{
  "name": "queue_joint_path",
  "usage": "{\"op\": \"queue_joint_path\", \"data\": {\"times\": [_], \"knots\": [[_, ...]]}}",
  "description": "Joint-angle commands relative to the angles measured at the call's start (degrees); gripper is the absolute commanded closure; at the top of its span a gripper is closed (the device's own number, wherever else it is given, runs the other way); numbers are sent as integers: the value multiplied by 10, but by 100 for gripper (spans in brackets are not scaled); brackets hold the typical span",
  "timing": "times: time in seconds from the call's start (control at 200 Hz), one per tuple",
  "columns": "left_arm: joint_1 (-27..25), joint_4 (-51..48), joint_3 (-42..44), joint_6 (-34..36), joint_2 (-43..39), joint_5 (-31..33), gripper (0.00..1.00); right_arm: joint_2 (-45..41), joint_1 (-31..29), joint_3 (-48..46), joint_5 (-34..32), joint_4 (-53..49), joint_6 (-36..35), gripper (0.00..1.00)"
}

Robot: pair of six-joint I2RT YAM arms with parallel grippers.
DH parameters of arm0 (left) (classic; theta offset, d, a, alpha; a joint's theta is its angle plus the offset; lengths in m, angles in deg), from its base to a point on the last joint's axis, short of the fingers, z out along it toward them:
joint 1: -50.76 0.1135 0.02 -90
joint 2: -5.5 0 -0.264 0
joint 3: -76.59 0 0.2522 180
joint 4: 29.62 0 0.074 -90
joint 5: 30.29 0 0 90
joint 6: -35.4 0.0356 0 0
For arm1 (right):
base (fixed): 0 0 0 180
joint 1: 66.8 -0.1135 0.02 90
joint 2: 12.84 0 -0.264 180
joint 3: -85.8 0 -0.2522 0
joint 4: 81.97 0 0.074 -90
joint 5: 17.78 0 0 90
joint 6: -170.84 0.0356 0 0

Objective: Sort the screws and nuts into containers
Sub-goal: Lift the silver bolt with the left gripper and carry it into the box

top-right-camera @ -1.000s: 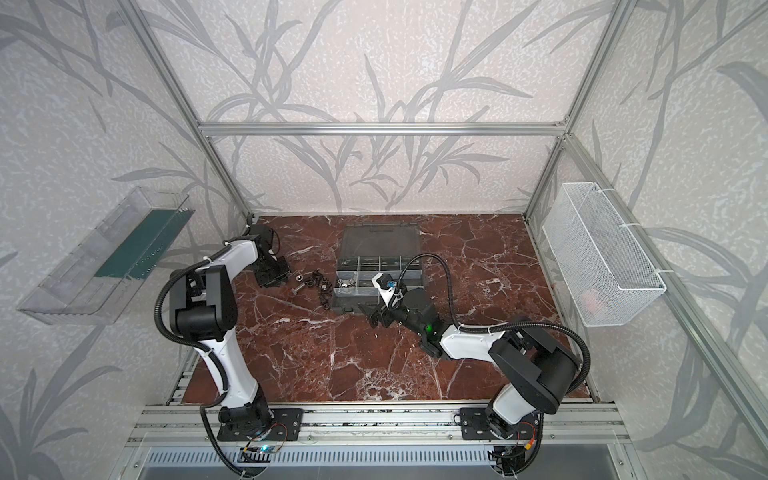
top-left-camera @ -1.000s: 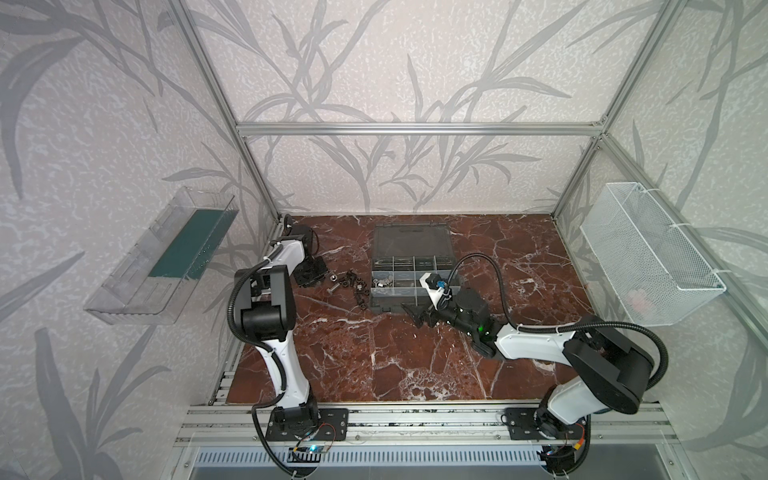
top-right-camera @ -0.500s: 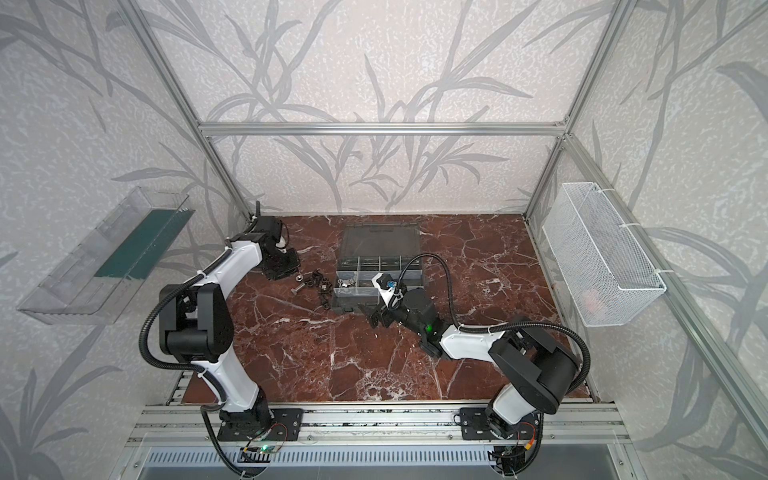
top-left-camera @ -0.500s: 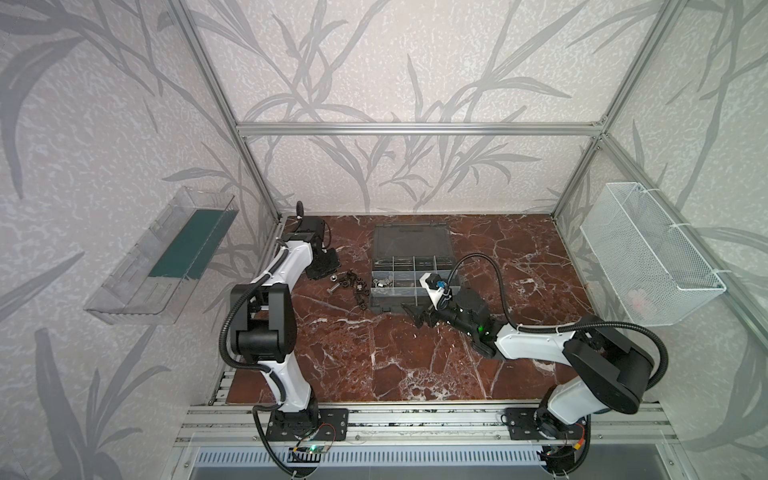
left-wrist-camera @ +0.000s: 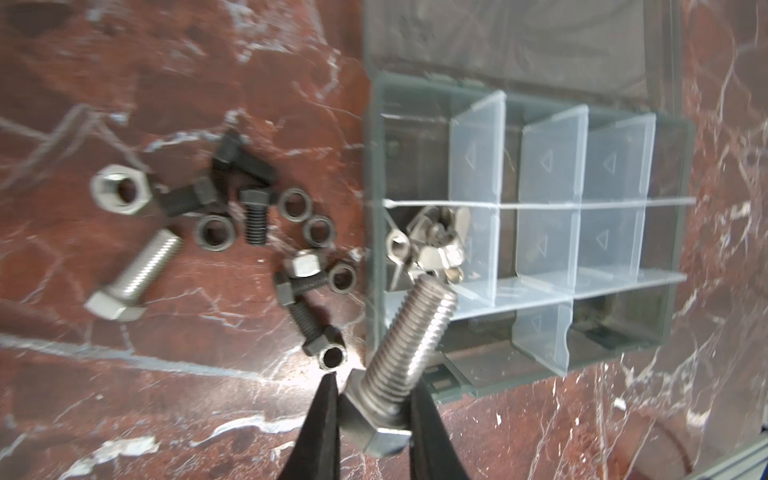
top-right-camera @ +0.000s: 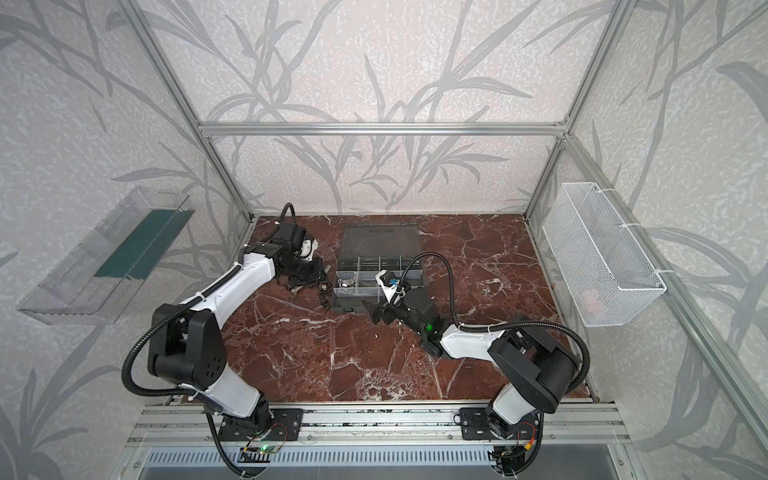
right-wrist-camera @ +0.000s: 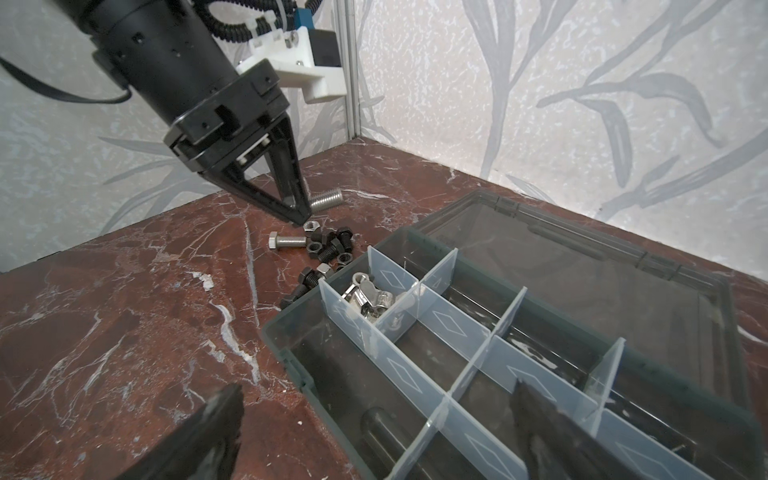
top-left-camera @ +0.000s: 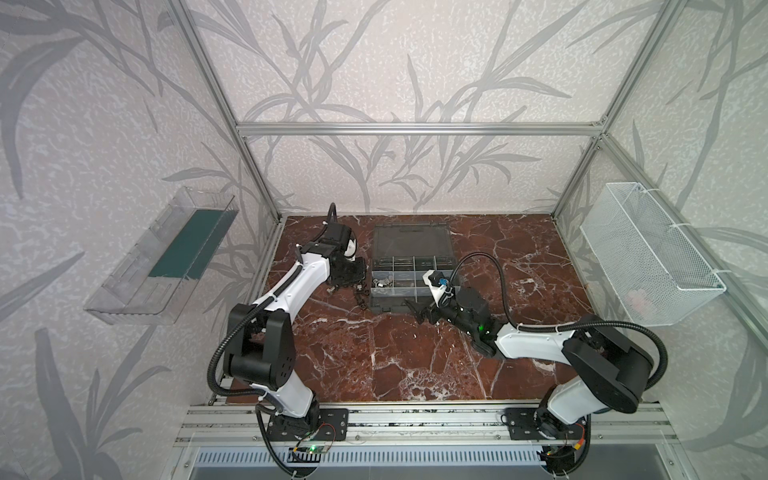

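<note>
My left gripper now keeps hold of the silver screw and should first lower about 7 cm and move about 4 cm back toward my base, before it lets go in a container. Beside the case, the screw would fall by the loose pile.
My left gripper is shut on the head end of a silver screw, held tilted above the table by the near left corner of the organizer case. The right wrist view shows that screw poking out behind the fingers. Loose black and silver screws and nuts lie in a pile left of the case, seen in both top views. Silver nuts fill one of the containers. My right gripper stands open, empty, over the case's front edge.
The case's flat lid lies open towards the back wall. A clear plastic tray hangs on the left wall and a white mesh basket on the right wall. Aluminium frame posts stand at the back corners.
My left gripper has swung from near the back left corner to the right, towards the pile and the case. The right arm has stayed still.
</note>
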Motion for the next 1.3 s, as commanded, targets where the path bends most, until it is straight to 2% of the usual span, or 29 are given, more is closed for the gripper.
{"op": "queue_joint_path", "data": {"times": [0.0,0.265,0.365,0.46,0.77,0.995,1.295], "knots": [[-29,10,0,46,-8,-16,93,-14,6,-12,-44,20,12,1],[-89,2,8,92,13,2,93,-23,34,-31,-50,37,50,1],[-121,-16,-1,106,34,52,93,-24,34,-32,-45,41,52,1],[-140,-24,-5,114,49,68,93,-27,34,-35,-43,45,52,1],[-147,-37,-18,117,81,91,90,-27,34,-35,-38,47,53,1],[-149,-55,-32,115,108,107,84,-23,34,-34,-32,49,54,1],[-150,-54,-30,111,102,124,74,-24,34,-34,-26,49,57,1]]}}
